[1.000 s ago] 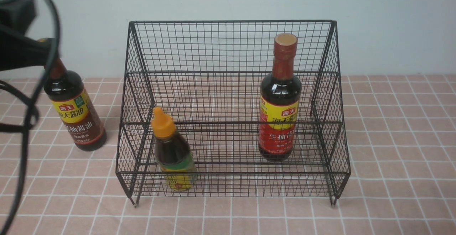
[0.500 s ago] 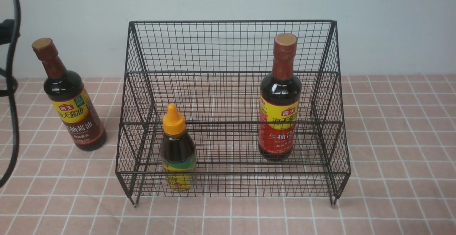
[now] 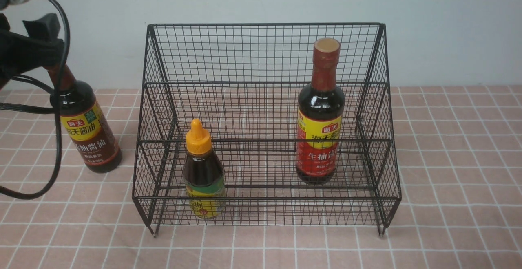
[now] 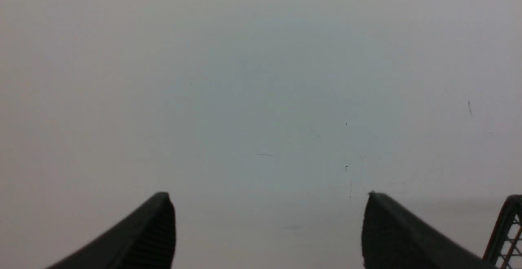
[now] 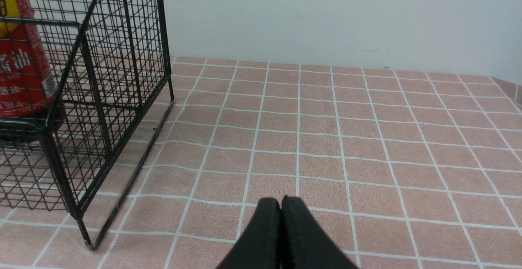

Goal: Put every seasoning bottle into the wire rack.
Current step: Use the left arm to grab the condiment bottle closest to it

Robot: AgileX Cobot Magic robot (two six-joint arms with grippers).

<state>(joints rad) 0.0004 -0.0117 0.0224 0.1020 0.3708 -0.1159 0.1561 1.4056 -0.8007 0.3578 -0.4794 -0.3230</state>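
I need to grab the brown-labelled bottle by its slim neck (image 3: 64, 78) with my left gripper next, because the bottle's wide body has to fit behind the rack's wire bar (image 3: 266, 82).
The black wire rack (image 3: 265, 24) stands mid-table. A tall red-labelled seasoning bottle (image 3: 320, 114) stands upright on its middle tier at the right. The short orange-capped bottle (image 3: 202, 171) stands upright on the lowest tier at the left. A second tall bottle with a brown label (image 3: 85, 128) stands on the table left of the rack, outside it. My left arm (image 3: 28, 51) covers that bottle's cap and upper neck. My left gripper (image 4: 269, 197) is open and empty, facing the wall. My right gripper (image 5: 281, 199) is shut and empty, low over the table right of the rack (image 5: 122, 57).
The table is covered with a pink tiled cloth (image 3: 448, 179), and a pale wall stands close behind the rack. Black cables (image 3: 59, 110) hang from my left arm in front of the left bottle. A corner of the rack (image 4: 507, 228) shows in the left wrist view.
The short bottle, tilted a second ago, has settled upright. My left arm swung out to the left edge, then came back in front of the outside bottle's neck.
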